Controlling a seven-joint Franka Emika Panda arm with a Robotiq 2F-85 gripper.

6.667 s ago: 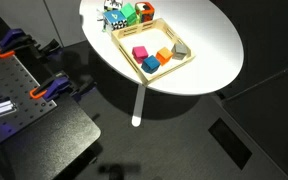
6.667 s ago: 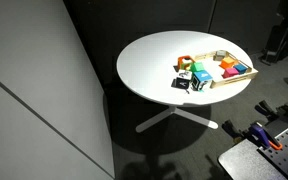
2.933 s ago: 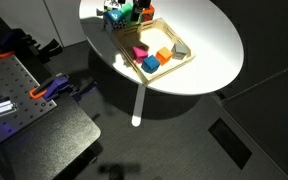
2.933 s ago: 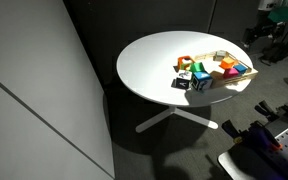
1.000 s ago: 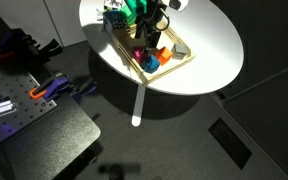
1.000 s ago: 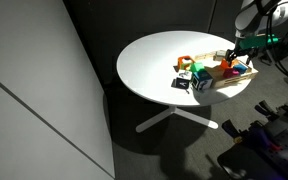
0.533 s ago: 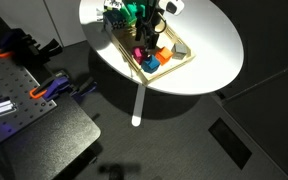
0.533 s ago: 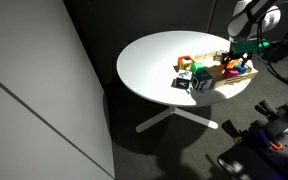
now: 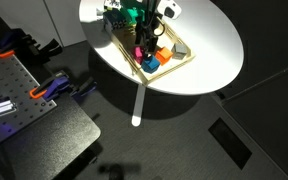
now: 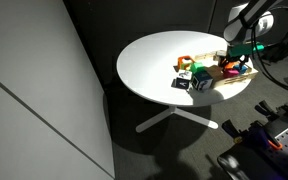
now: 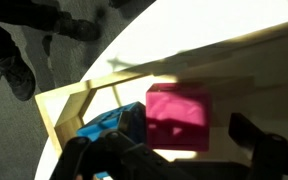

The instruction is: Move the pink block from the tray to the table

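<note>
My gripper closes now, since both fingertips reach down into the tray point(image 9: 181, 60) alongside opposite sides of the block. Closing now would catch the pink block point(image 9: 139, 53).
The pink block point(image 11: 179, 118) lies in the light wooden tray point(image 11: 69, 97), next to a blue block point(image 11: 109, 125). In an exterior view the pink block point(image 9: 139, 53) shows just under the arm. My gripper point(image 11: 181, 142) is open, low over the tray, with one dark finger on each side of the pink block; I cannot tell if they touch it. The gripper also shows in both exterior views point(image 9: 144, 42) point(image 10: 232, 62), above the tray point(image 9: 181, 60) point(image 10: 242, 78) on the round white table point(image 9: 209, 40) point(image 10: 154, 60).
An orange block point(image 9: 164, 56), a blue block point(image 9: 151, 64) and a grey block point(image 9: 180, 47) share the tray. A cluster of coloured blocks and a small orange-sided box point(image 9: 124, 14) point(image 10: 189, 76) stands beside the tray. The table edge is close to the tray.
The arm came in over the table and the gripper has lowered into the tray, ending astride the pink block. The blocks have not moved.
</note>
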